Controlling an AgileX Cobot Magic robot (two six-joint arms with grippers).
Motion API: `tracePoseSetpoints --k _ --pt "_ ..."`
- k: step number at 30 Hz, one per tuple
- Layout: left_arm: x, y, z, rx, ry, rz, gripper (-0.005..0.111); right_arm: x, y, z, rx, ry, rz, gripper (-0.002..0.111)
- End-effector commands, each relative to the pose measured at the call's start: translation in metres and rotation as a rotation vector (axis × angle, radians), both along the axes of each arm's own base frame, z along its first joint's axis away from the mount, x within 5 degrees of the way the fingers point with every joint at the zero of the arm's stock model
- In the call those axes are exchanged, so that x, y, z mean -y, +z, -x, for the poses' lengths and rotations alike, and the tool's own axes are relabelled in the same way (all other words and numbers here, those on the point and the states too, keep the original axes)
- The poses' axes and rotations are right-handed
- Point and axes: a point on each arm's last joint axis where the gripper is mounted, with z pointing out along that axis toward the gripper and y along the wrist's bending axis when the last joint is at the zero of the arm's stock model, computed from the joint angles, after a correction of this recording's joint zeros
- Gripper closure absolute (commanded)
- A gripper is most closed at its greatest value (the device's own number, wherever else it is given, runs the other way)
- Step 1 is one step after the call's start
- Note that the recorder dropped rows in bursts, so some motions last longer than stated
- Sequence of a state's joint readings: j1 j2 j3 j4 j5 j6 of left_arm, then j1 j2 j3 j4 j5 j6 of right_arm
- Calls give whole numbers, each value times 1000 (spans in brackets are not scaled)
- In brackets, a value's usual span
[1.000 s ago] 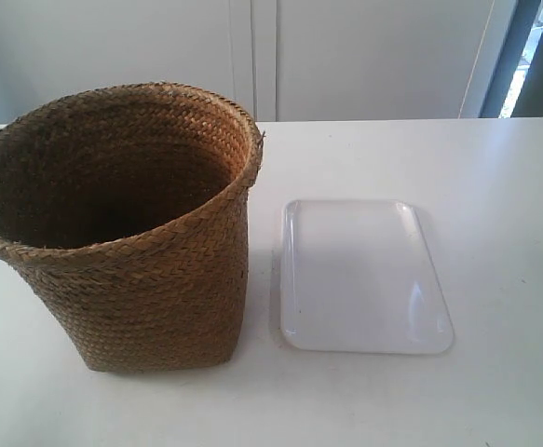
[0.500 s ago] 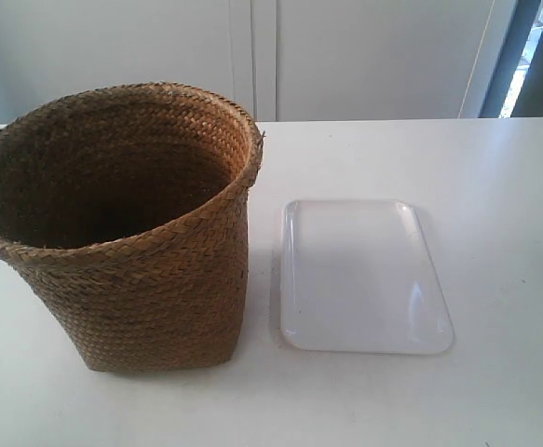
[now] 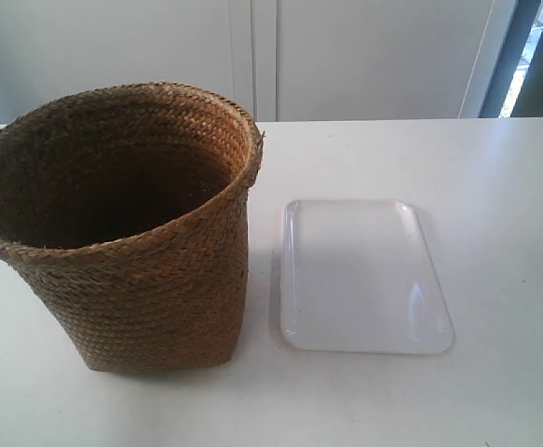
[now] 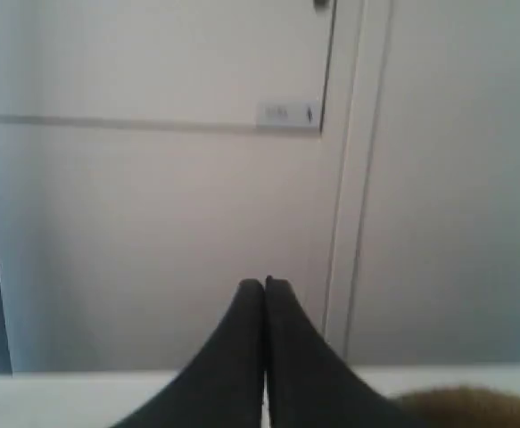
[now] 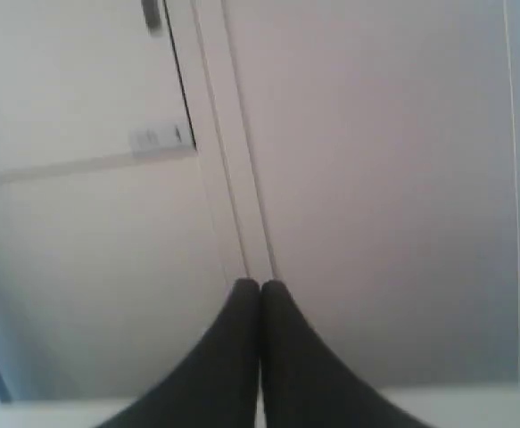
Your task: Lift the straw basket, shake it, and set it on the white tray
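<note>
Next, my two grippers will pick up the straw basket by its woven rim to lift and shake it before setting it on the white tray point(image 3: 362, 276).
The straw basket point(image 3: 127, 233) stands upright on the white table, at the left of the exterior view; it has red cylinders inside, hidden from view. The white tray point(image 3: 362, 276) lies flat just to its right, apart from it, with nothing on it. No arm shows in the exterior view. In the left wrist view my left gripper point(image 4: 265, 283) is shut, its black fingers pressed together and holding nothing, with a blurred brown bit of the basket point(image 4: 474, 406) at the frame's corner. In the right wrist view my right gripper point(image 5: 260, 285) is likewise shut and holds nothing.
The white table point(image 3: 495, 177) runs to a far edge in front of pale cabinet doors point(image 3: 364, 56). Both wrist views look across the table at those cabinet doors point(image 4: 152, 196).
</note>
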State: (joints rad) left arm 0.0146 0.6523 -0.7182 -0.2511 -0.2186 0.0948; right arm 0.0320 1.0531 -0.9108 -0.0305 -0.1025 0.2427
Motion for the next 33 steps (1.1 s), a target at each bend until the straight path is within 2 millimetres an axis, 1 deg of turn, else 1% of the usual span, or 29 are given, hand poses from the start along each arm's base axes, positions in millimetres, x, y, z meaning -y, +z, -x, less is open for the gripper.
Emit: tracePoseSetpoints --k 1,3,4,6,9,12,15,18,20,21,22,23,24,25,26,27,28,29,30,31,32,33 --pt "9 0 -57 -385 -116 -39 107 -11 -22 -56 -405 31 95 108" --pt "10 0 -84 -523 -152 -44 107 -18 -24 -70 -518 60 149 108" --pt "9 -2 -96 -579 -160 -43 107 -22 -23 -75 -569 75 167 108" --pt "10 1 -116 -679 -188 -49 107 -30 -18 -80 -648 109 190 108" --pt "8 7 -136 -813 -199 -75 107 -45 -4 -82 -712 194 215 108" --pt "5 19 -150 -872 -184 -130 107 -62 13 -80 -751 305 242 108" --pt "5 24 -154 -965 -197 -149 107 -77 23 -80 -800 366 262 108" --pt "4 32 -144 -1093 -214 -170 107 -94 25 -84 -850 425 282 108" --pt "4 38 -139 -1116 -221 -173 107 -106 20 -87 -913 464 304 108" --pt "6 42 -136 -1128 -239 -164 107 -119 14 -93 -950 490 313 108" --pt "7 42 -136 -1130 -255 -153 107 -124 10 -96 -958 500 317 108" --pt "8 41 -134 -1160 -273 -156 107 -135 0 -102 -983 521 333 108" --pt "9 39 -131 -1191 -284 -162 107 -141 -6 -104 -997 532 340 108" --pt "9 38 -131 -1202 -288 -164 104 -148 -14 -107 -1018 547 351 108" --pt "9 38 -131 -1202 -288 -164 101 -151 -18 -108 -1025 554 354 108" --pt "9 38 -131 -1200 -296 -158 91 -155 -21 -110 -1037 575 330 108" --pt "11 39 -131 -1196 -309 -153 85 -156 -20 -109 -1038 591 311 106" --pt "13 39 -132 -1190 -340 -155 66 -158 -18 -108 -1029 609 302 100" --pt "13 37 -134 -1193 -353 -160 50 -158 -13 -107 -1013 611 299 92" --pt "15 35 -135 -1197 -364 -150 42 -159 -8 -107 -999 621 286 83" --pt "15 32 -139 -1208 -370 -144 36 -160 -4 -106 -988 635 269 72" --pt "15 28 -143 -1220 -375 -142 34 -162 -4 -105 -987 645 261 59"
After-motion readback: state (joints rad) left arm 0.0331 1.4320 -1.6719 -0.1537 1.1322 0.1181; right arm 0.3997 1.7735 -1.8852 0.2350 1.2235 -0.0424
